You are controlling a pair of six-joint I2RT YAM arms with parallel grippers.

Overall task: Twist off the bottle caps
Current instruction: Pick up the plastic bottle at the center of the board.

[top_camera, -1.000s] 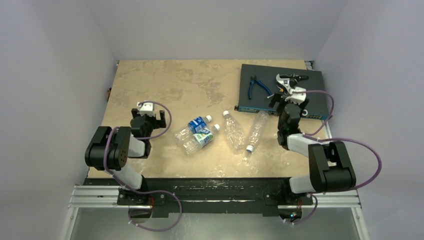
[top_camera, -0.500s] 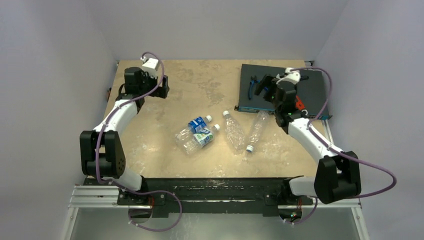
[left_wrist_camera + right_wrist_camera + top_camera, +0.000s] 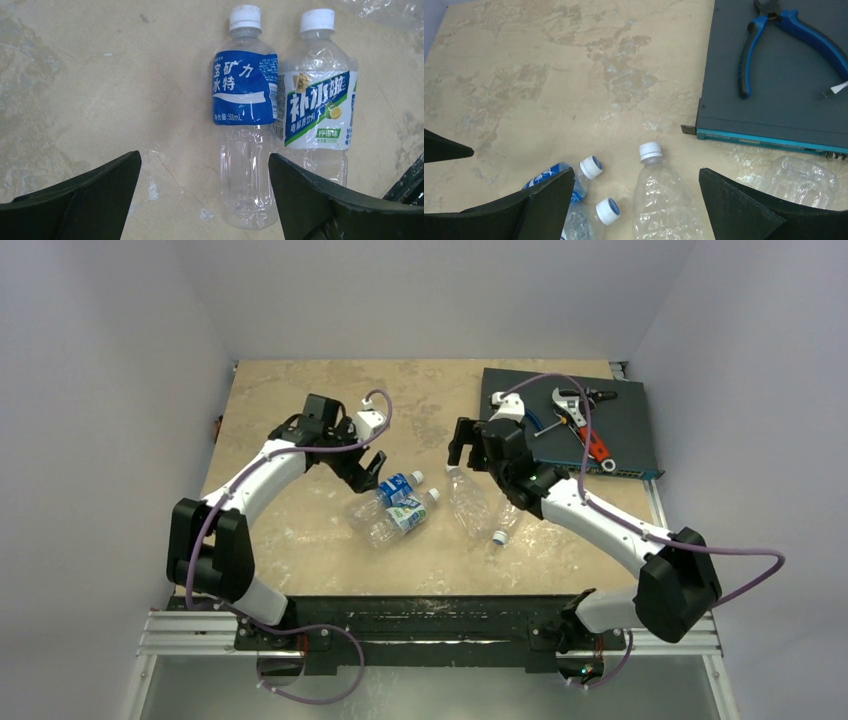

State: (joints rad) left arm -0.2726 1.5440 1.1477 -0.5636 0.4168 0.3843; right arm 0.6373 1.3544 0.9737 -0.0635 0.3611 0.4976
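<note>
Next, my left gripper grabs the blue-labelled bottle by its clear lower body (image 3: 248,172), which leaves the white cap (image 3: 245,17) free for my right gripper to unscrew.
Two labelled bottles (image 3: 392,505) lie side by side at the table's middle, necks toward the back right. One has a blue label (image 3: 244,90) and a white cap (image 3: 245,17). The other has a white, blue and green label (image 3: 320,110) and its own cap (image 3: 317,20). Two crinkled unlabelled bottles (image 3: 467,502) (image 3: 515,500) lie to their right. My left gripper (image 3: 368,470) (image 3: 204,157) hovers open over the labelled pair's bases. My right gripper (image 3: 465,445) (image 3: 636,172) hangs open above the unlabelled bottle's white cap (image 3: 650,151), beside two blue-topped caps (image 3: 591,167) (image 3: 608,210).
A dark grey flat box (image 3: 635,420) sits at the back right with blue pliers (image 3: 769,40), a wrench and a red-handled tool (image 3: 590,440) on it. Grey walls close in the table on the left, the right and at the back.
Both arms swung inward. The left gripper came from the table's left side to the labelled bottles. The right gripper left the dark box and moved left over the unlabelled bottle's neck. Both stayed open.
</note>
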